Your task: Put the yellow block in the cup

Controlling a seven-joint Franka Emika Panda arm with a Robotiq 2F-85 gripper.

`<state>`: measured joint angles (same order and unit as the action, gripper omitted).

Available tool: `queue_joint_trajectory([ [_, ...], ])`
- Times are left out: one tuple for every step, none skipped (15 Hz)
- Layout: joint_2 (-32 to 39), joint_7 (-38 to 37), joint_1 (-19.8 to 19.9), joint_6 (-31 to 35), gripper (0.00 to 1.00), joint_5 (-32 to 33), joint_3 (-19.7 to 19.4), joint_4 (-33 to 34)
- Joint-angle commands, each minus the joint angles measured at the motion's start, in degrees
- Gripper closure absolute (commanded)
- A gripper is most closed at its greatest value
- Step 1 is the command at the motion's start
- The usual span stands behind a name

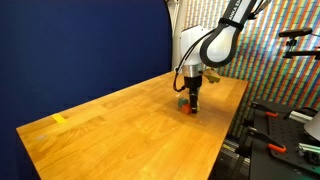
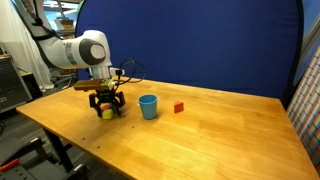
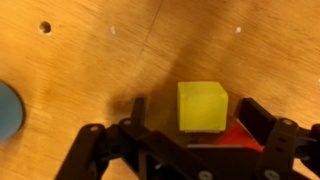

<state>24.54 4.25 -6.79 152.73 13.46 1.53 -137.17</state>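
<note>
My fingers reach down past the top edge of the yellow block (image 2: pixel 106 112) (image 3: pixel 202 106), on either side of the block, so my gripper should close on it now.
The yellow block (image 3: pixel 202 106) is a small cube on the wooden table, between my gripper's two black fingers (image 3: pixel 193 108) in the wrist view. There is a gap on each side of it, so the gripper is open around it. In an exterior view the gripper (image 2: pixel 105 104) is low over the table with the yellow block (image 2: pixel 106 112) at its tips. The light-blue cup (image 2: pixel 148 106) stands upright just beside it, a short way apart. Its rim shows at the left edge of the wrist view (image 3: pixel 5 110). In an exterior view the gripper (image 1: pixel 190 98) hides the block.
A red-orange block (image 2: pixel 179 107) lies beyond the cup. A red-orange patch (image 3: pixel 236 136) shows by the right finger; I cannot tell what it is. A flat yellow piece (image 1: pixel 58 119) lies far off on the table (image 1: pixel 120 135). A blue backdrop stands behind.
</note>
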Motion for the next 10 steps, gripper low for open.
queue_joint_trajectory([
  [-0.43, -1.72, -1.77, -2.03, 0.34, 2.23, -1.37, 1.55],
  [-0.92, -1.48, -1.67, -2.36, 0.43, 1.97, -1.14, 1.3],
  [-1.27, -1.54, -1.78, -2.69, 0.5, 1.94, -1.14, 1.17],
  [-1.66, -1.65, -1.79, -3.0, 0.5, 1.85, -1.16, 0.93],
  [-2.0, -2.01, -1.95, -3.16, 0.47, 2.24, -1.46, 0.76],
  [-2.4, -2.62, -2.15, -3.68, 0.71, 2.5, -1.72, 0.63],
  [-2.74, -2.89, -2.12, -3.72, 0.72, 2.69, -1.83, 0.4],
  [-3.29, -3.42, -2.19, -4.16, 0.73, 3.03, -2.02, 0.21],
  [-3.77, -3.9, -2.18, -4.72, 0.82, 3.28, -2.24, 0.01],
  [-4.46, -4.29, -2.05, -5.51, 0.85, 3.32, -2.43, -0.18],
])
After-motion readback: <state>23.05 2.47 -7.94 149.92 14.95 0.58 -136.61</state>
